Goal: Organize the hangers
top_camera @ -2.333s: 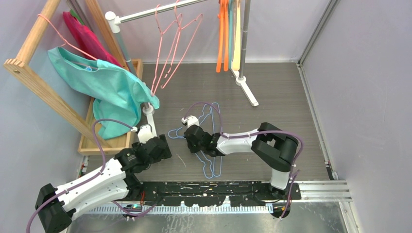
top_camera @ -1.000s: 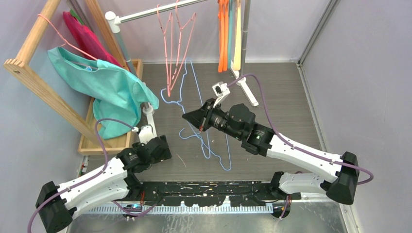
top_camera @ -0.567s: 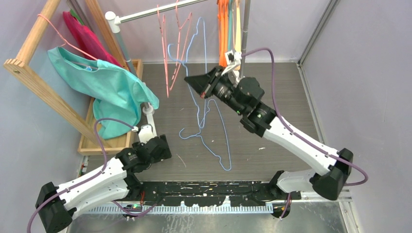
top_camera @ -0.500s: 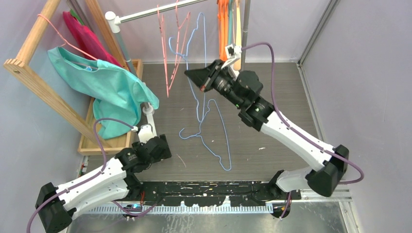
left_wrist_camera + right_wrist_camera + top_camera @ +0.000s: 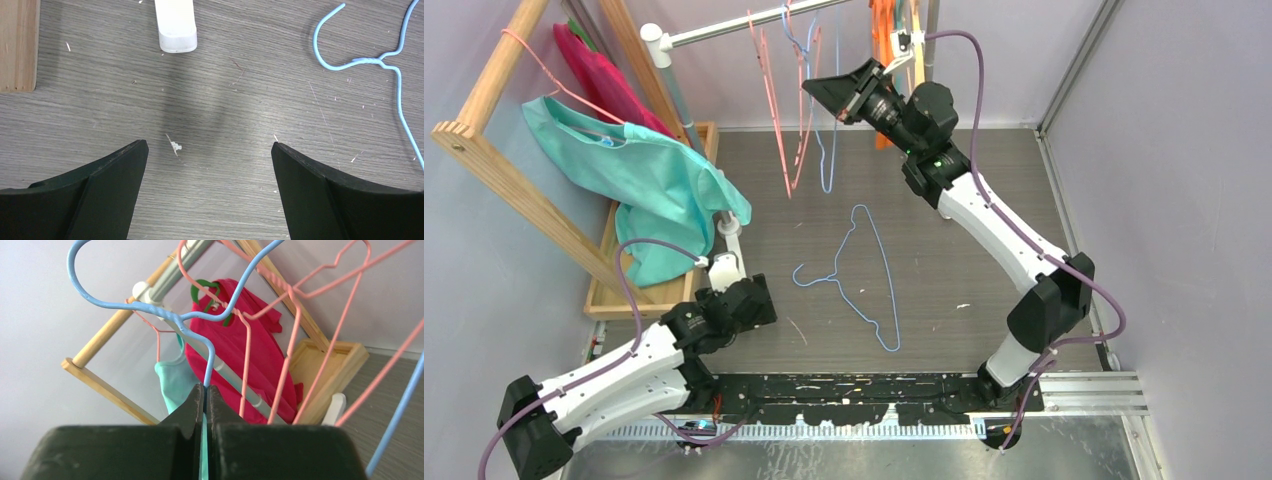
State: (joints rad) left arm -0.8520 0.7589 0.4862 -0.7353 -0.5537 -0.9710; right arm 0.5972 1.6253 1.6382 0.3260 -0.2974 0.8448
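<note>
My right gripper holds the light-blue hanger, and the bar [image 5: 724, 29] is beyond the hanger's hook. It should move the hanger toward the bar before it lets go, because the hanger would fall short if I opened now.
My right gripper [image 5: 809, 88] is raised by the silver rail [image 5: 724, 29] and shut on a light-blue wire hanger [image 5: 827, 150], whose hook [image 5: 95, 290] curves up beside the rail [image 5: 170, 277]. Pink wire hangers [image 5: 782, 120] hang on the rail just left of it; they also show in the right wrist view [image 5: 295, 335]. Orange and cream hangers [image 5: 886, 30] hang further right. A second light-blue wire hanger [image 5: 864, 275] lies flat on the floor; its hook shows in the left wrist view [image 5: 350, 55]. My left gripper [image 5: 759, 300] is open and empty, low over the floor [image 5: 207, 147].
A wooden frame [image 5: 504, 170] at left carries a teal shirt [image 5: 644, 175] on a pink hanger and a red garment [image 5: 604, 80]. The rail's white feet [image 5: 729, 240] [image 5: 934, 190] stand on the grey floor. The white foot shows in the left wrist view [image 5: 175, 25].
My right arm has lifted one light-blue hanger off the floor and carried it up and back to the rail among the pink hangers. The left arm has not moved.
</note>
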